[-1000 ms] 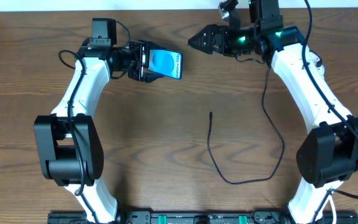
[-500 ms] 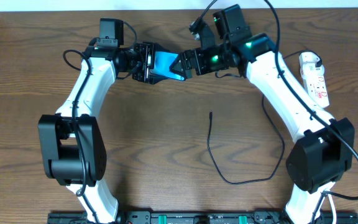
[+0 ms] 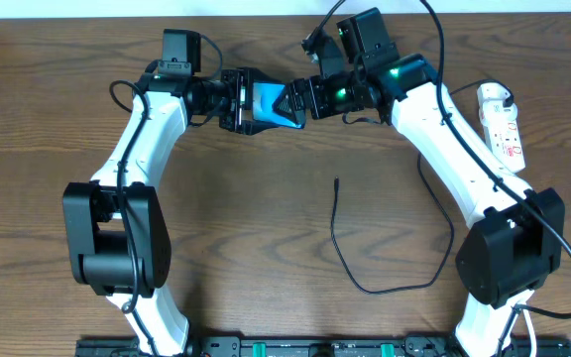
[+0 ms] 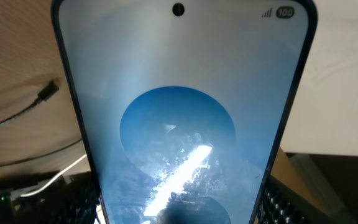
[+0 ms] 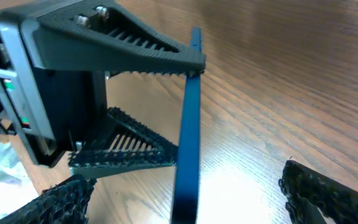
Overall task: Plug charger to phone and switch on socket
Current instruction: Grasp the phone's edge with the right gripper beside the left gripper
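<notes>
I will grab the phone by its loose end [image 5: 186, 198] next, edge-on, with my right gripper, so my left gripper can take a new grip for plugging.
My left gripper [image 3: 249, 101] is shut on the phone [image 3: 269, 102] and holds it above the table at the back, blue screen facing up. The screen fills the left wrist view [image 4: 179, 118], with the left fingers [image 4: 179, 214] at its lower edges. My right gripper [image 3: 295, 99] is open, its fingers on either side of the phone's free end. The right wrist view shows the phone edge-on [image 5: 188, 118] between my open right fingers [image 5: 191, 199]. The black charger cable [image 3: 345, 268] lies loose on the table, plug tip [image 3: 336, 181] pointing back. The white socket strip [image 3: 504, 127] lies at the far right.
The cable loops from the middle of the table toward the front, then back up under the right arm [image 3: 454, 129] and out to the socket strip. The plug tip also shows in the left wrist view [image 4: 48, 92]. The arm bases stand at the front edge.
My right gripper swung left from the back right to the phone's free end, uncovering the socket strip. My left gripper shifted slightly right with the phone.
</notes>
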Motion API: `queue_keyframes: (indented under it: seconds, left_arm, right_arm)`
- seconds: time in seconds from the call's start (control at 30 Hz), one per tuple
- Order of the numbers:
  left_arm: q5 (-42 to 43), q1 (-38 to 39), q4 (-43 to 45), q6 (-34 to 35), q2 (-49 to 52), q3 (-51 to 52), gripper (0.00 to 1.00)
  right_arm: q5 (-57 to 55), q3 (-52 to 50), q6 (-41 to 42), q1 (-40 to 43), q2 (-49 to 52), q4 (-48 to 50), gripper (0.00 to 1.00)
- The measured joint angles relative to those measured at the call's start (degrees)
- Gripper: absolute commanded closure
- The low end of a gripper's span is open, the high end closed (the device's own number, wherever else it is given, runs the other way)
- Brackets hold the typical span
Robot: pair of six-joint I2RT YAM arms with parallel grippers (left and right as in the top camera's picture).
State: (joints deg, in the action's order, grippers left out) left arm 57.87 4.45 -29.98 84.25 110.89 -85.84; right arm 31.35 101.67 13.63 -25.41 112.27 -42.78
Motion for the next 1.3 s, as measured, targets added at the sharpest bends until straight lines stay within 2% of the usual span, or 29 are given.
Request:
queue_keyframes:
  seconds: [0.33, 0.63, 0.73, 0.83, 0.97, 1.03, 1.2, 1.3]
  left_arm:
    - [1.38, 0.96, 0.0, 2.84, 0.0, 0.0, 0.93]
    - [1.38, 2.14, 0.0, 4.11, 0.0, 0.0, 0.93]
    - [1.38, 2.14, 0.0, 4.61, 0.0, 0.0, 0.93]
    - [1.38, 2.14, 0.0, 5.05, 0.0, 0.0, 0.93]
    - [1.38, 2.14, 0.0, 5.57, 0.0, 0.0, 0.93]
    - [1.33, 2.14, 0.0, 5.57, 0.0, 0.0, 0.93]
    - [1.03, 2.14, 0.0, 5.57, 0.0, 0.0, 0.93]
    - [0.72, 2.14, 0.0, 5.57, 0.0, 0.0, 0.93]
  right_arm:
    - [-5.18, 0.0, 1.27, -1.6, 0.0, 0.15, 0.08]
    - [-9.31, 0.0, 1.9, -4.04, 0.0, 0.02, 0.18]
    - [-9.4, 0.0, 2.05, -4.04, 0.0, -0.04, 0.27]
    - [-9.55, 0.0, 2.32, -4.09, 0.0, -0.07, 0.47]
    - [-9.79, 0.0, 2.47, -4.09, 0.0, -0.09, 0.57]
    - [-9.84, 0.0, 2.25, -4.09, 0.0, -0.09, 0.69]
    - [-10.34, 0.0, 2.45, -4.09, 0.0, -0.11, 0.75]
    - [-10.4, 0.0, 2.45, -4.07, 0.0, -0.11, 0.89]
